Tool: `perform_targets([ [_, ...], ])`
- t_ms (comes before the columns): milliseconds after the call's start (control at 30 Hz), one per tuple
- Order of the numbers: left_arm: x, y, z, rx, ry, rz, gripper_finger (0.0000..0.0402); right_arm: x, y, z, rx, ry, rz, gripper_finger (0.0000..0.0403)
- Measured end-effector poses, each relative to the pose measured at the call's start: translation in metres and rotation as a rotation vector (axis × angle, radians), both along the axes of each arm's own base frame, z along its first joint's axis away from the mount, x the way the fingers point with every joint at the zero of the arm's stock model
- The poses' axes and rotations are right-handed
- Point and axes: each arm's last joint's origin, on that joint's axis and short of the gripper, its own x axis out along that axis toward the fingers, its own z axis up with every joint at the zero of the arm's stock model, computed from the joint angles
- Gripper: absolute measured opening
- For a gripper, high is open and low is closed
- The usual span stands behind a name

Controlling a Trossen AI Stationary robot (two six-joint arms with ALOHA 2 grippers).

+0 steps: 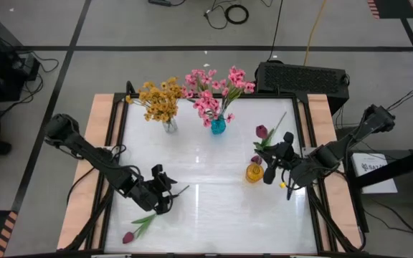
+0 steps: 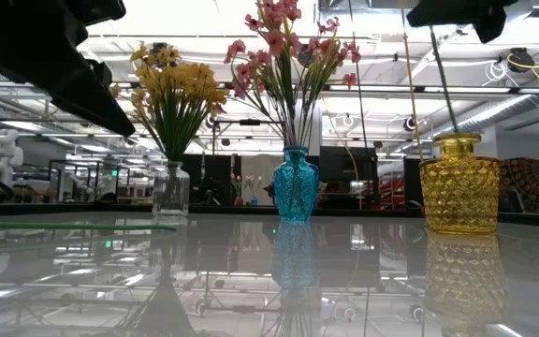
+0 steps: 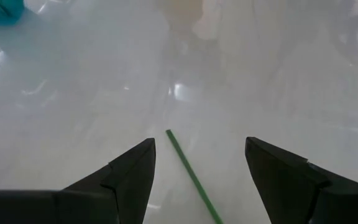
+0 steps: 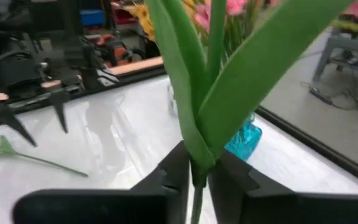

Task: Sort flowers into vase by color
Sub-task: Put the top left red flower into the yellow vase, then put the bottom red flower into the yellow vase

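Observation:
My left gripper will take hold of the tulip by its long stem (image 1: 175, 197) next, to sort the flat-lying tulip into the yellow vase (image 1: 254, 173).
A dark magenta tulip (image 1: 262, 131) with long green leaves (image 4: 253, 68) stands tilted over the yellow vase (image 1: 254, 173), and my right gripper (image 4: 197, 157) is shut on its stem. In the low view this stem (image 2: 444, 89) runs down into the yellow vase's mouth (image 2: 458, 140). A second tulip (image 1: 128, 237) lies flat on the table near the front left. My left gripper (image 1: 171, 192) hovers open over the free end of its stem (image 3: 191, 174), one finger on either side, touching nothing. My right gripper pinches the tulip's stem (image 4: 197, 180) between its two fingers, just below where the leaves spring from it. The fingers come nearly level from the table's right side and lie across the stem. The tulip leans, bud toward the far edge, its lower stem in the yellow vase.
At the table's far side a clear glass vase (image 1: 169, 126) holds yellow flowers (image 1: 159, 100), and a blue vase (image 1: 218, 126) holds pink flowers (image 1: 214, 89). Wooden rails (image 1: 95, 158) run along the left and right edges. The glossy middle of the table lies between the arms.

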Motion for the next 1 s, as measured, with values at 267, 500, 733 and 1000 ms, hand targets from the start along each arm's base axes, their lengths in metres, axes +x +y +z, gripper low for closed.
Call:
perform_targets([
  [267, 0.008, -0.008, -0.026, -0.009, 0.089, -0.048, 0.0255, 0.002, -0.002, -0.008, 0.026, 0.029, -0.038, 0.0134],
  [500, 0.009, -0.012, -0.035, -0.037, 0.138, -0.076, 0.0255, -0.007, -0.005, 0.003, 0.094, 0.073, 0.088, 0.0199],
  [733, 0.007, -0.014, -0.036, -0.116, 0.156, -0.028, 0.0255, -0.028, -0.015, 0.018, 0.126, 0.128, 0.146, 0.0208],
  [1000, -0.007, -0.02, -0.04, -0.217, 0.232, 0.099, 0.0242, -0.034, -0.012, 0.019, 0.153, 0.126, 0.183, 0.0197],
])
